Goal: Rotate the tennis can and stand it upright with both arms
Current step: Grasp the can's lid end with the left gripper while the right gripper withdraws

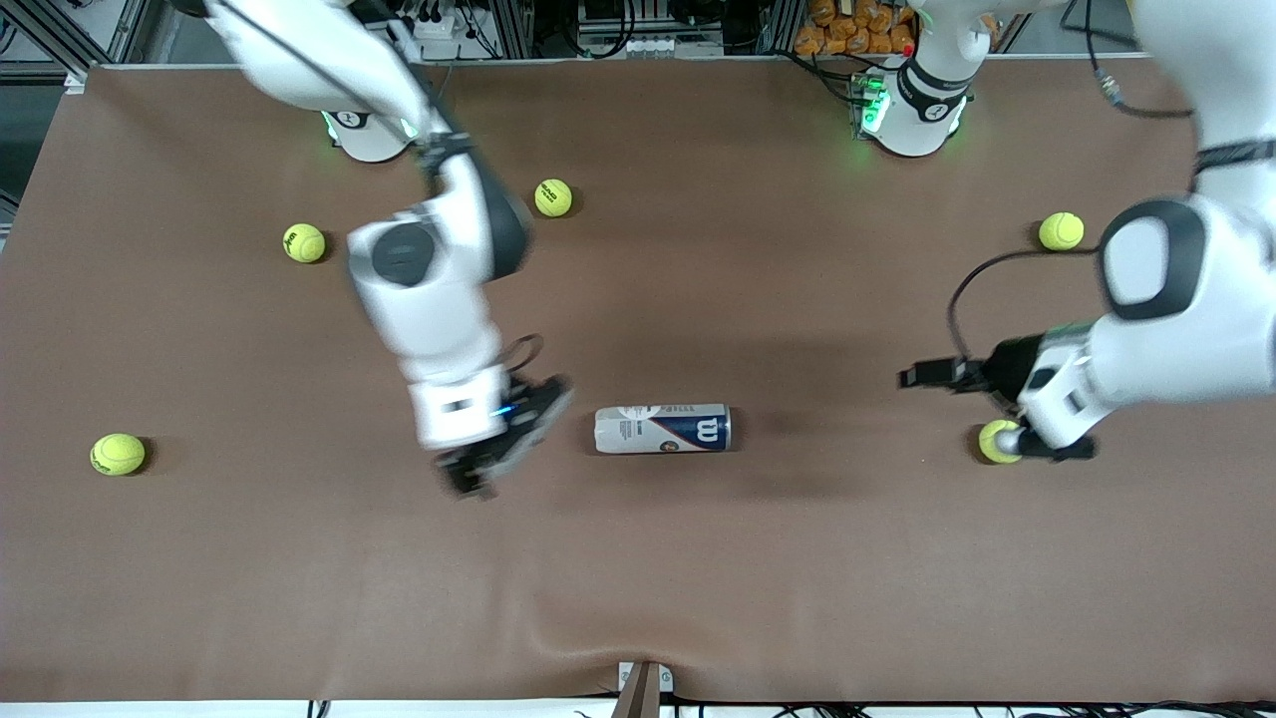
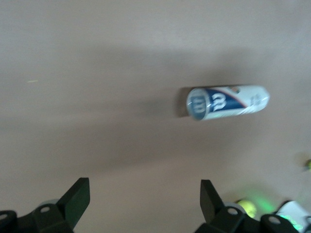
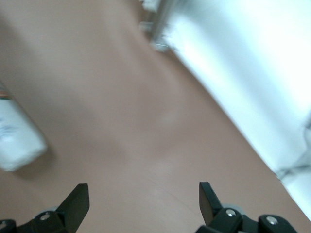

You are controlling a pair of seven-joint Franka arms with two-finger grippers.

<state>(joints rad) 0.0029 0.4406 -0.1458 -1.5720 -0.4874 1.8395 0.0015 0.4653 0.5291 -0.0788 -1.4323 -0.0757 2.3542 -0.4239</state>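
The tennis can's white end (image 1: 603, 431) should stay free to stand on the tabletop, so my left gripper should grab the navy "W" end's rim (image 1: 727, 427).
The tennis can (image 1: 663, 429) lies on its side in the middle of the brown table. Its navy "W" end points toward the left arm's end and its white end toward the right arm's end. My right gripper (image 1: 510, 439) is open and empty over the table, just off the can's white end. That end shows in the right wrist view (image 3: 14, 141), ahead of the open gripper (image 3: 144, 191). My left gripper (image 1: 932, 377) is open and empty, away from the can's "W" end. The whole can shows in the left wrist view (image 2: 227, 102), well ahead of the gripper (image 2: 144, 187).
Several yellow-green tennis balls (image 1: 118, 454) lie around: one partly under the left wrist (image 1: 997, 442), one toward the left arm's base (image 1: 1061, 231), two near the right arm's base (image 1: 553, 197) (image 1: 304, 242), one well out on the right arm's side of the table. The right wrist view shows the table's edge (image 3: 218, 107).
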